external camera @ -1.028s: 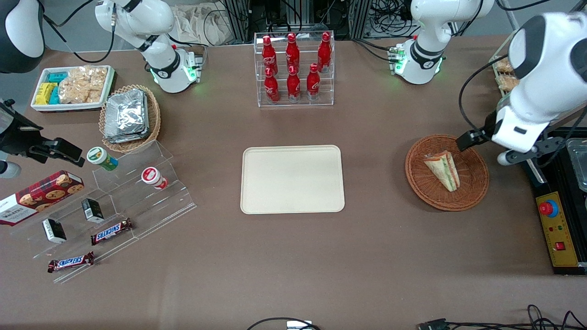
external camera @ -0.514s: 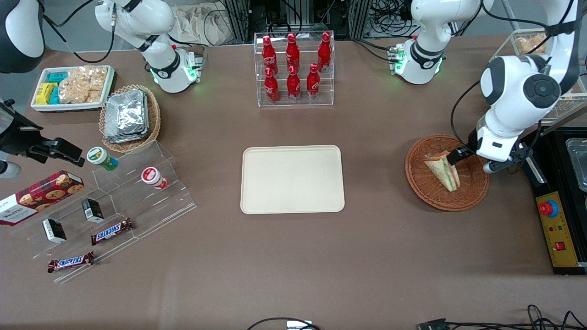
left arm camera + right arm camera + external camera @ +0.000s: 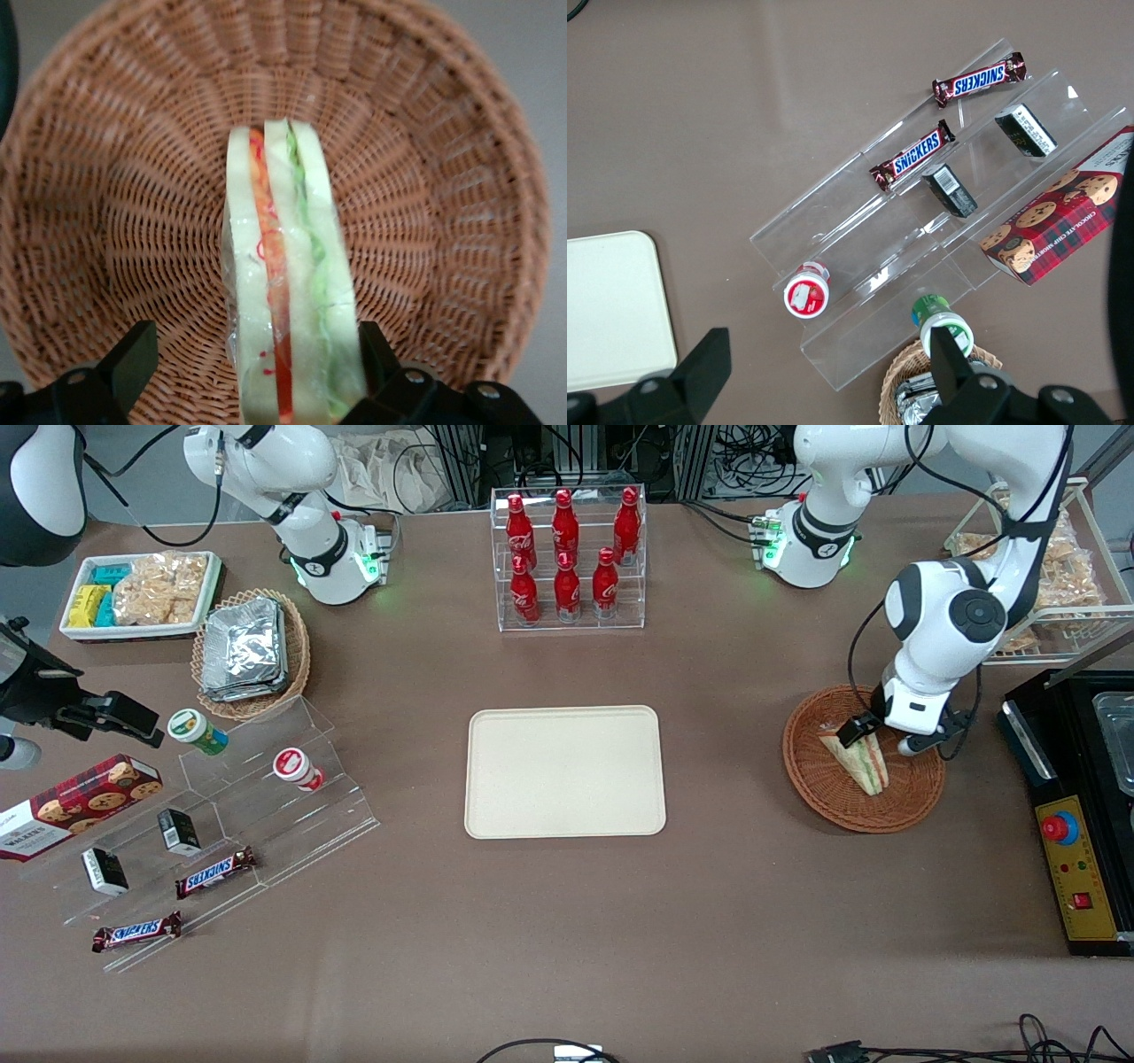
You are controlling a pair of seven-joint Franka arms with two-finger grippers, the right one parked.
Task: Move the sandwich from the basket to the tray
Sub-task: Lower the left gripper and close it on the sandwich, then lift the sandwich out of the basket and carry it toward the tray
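My gripper picks up the sandwich by its wide end (image 3: 306, 390) next, to place it from the basket onto the cream tray.
The sandwich (image 3: 859, 759) (image 3: 288, 301), a pale wedge in clear wrap with red and green filling stripes, lies in the round reddish-brown wicker basket (image 3: 808, 779) (image 3: 115, 177). My gripper (image 3: 881, 737) (image 3: 255, 361) hangs low over the sandwich's wide end, open, with one finger on each side of it. One finger (image 3: 376, 352) is close against the bread, and the second finger (image 3: 133, 359) stands apart over bare wicker. The cream tray (image 3: 565, 772) lies flat at the table's middle, with nothing on it.
A clear rack of red cola bottles (image 3: 567, 558) stands farther from the camera than the tray. A black control box with a red button (image 3: 1074, 859) and a wire rack of snack bags (image 3: 1045, 576) flank the basket. A stepped acrylic snack display (image 3: 221, 824) lies toward the parked arm's end.
The gripper has dropped and swung from above the basket's rim in over the sandwich, and now straddles it. The sandwich, basket and tray have not moved.
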